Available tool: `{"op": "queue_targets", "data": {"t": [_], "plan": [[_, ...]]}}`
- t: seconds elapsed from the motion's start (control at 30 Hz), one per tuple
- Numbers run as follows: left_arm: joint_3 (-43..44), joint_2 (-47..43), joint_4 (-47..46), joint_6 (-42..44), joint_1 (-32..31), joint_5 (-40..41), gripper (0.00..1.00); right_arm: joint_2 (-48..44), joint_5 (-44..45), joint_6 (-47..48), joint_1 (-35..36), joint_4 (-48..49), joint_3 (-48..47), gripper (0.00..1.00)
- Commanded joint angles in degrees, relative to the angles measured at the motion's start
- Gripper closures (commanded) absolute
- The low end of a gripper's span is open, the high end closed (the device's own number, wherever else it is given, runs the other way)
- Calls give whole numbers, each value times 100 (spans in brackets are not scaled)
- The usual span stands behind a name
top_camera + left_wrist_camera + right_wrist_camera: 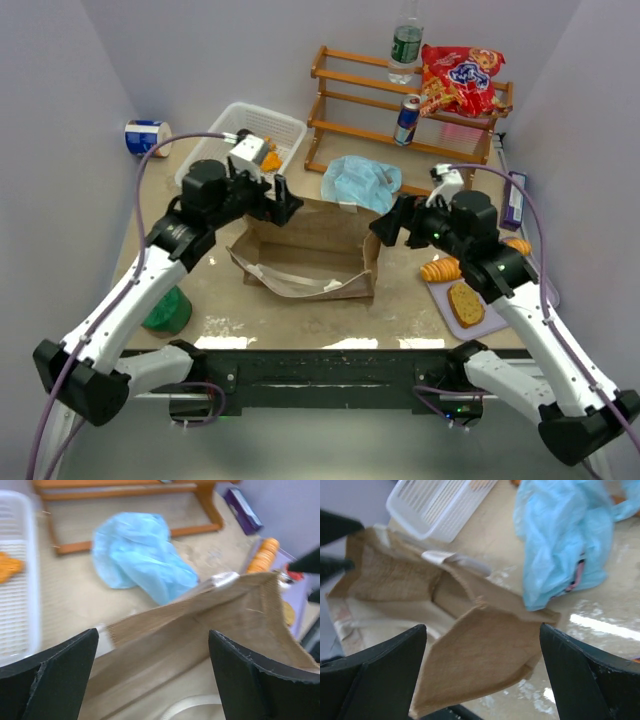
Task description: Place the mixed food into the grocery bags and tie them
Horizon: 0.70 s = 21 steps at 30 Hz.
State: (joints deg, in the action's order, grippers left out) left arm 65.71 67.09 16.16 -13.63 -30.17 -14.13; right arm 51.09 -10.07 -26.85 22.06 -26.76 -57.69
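Observation:
I should next grab the brown burlap bag's side rim (pixel 152 621) with my left gripper. That will keep the bag's opening open so the mixed food can go inside.
The brown burlap bag (pixel 305 250) stands open in the middle of the table, a pale handle lying inside it. My left gripper (pixel 283 200) hovers open at its far left rim; in the left wrist view the bag's edge (pixel 200 615) runs between the wide fingers (pixel 55 675). My right gripper (pixel 385 228) is open at the bag's right corner, a brown flap (pixel 480 650) lying between its fingers untouched. The light blue plastic bag (pixel 362 183) lies crumpled behind. A bottle (pixel 405 45), red crisp packet (pixel 460 80) and soda can (pixel 407 120) sit on the rack.
A wooden rack (pixel 350 100) stands at the back. A white mesh basket (pixel 250 125) at back left holds an orange item. A purple tray (pixel 450 320) on the right carries bread (pixel 465 303) and rolls (pixel 440 268). A blue-and-white can (pixel 148 137) and a green round thing (pixel 168 312) sit on the left.

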Motion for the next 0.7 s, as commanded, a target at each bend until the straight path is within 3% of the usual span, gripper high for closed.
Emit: {"op": "queue_targets", "data": {"t": [0.0, 0.2, 0.27, 0.37, 0.47, 0.6, 0.67], "plan": [[20, -617, 193, 396, 380, 706, 1, 278, 776, -382, 859, 14, -313, 3], [434, -881, 1476, 370, 477, 2605, 0, 753, 2042, -777, 1782, -707, -577, 6], [399, -987, 1931, 256, 477, 2766, 0, 919, 2166, -935, 1967, -690, -577, 7], [258, -1189, 2521, 63, 477, 2697, 0, 1192, 2491, -997, 2293, -734, -681, 9], [-136, -1435, 2655, -8, 477, 2171, 0, 1544, 2702, -936, 2390, -769, -761, 16], [-629, -1681, 2392, -105, 477, 1450, 0, 1834, 3080, -734, 2390, -769, -831, 44], [-866, -1708, 2042, -149, 477, 1107, 0, 1931, 3360, -664, 2399, -856, -910, 50]]}}
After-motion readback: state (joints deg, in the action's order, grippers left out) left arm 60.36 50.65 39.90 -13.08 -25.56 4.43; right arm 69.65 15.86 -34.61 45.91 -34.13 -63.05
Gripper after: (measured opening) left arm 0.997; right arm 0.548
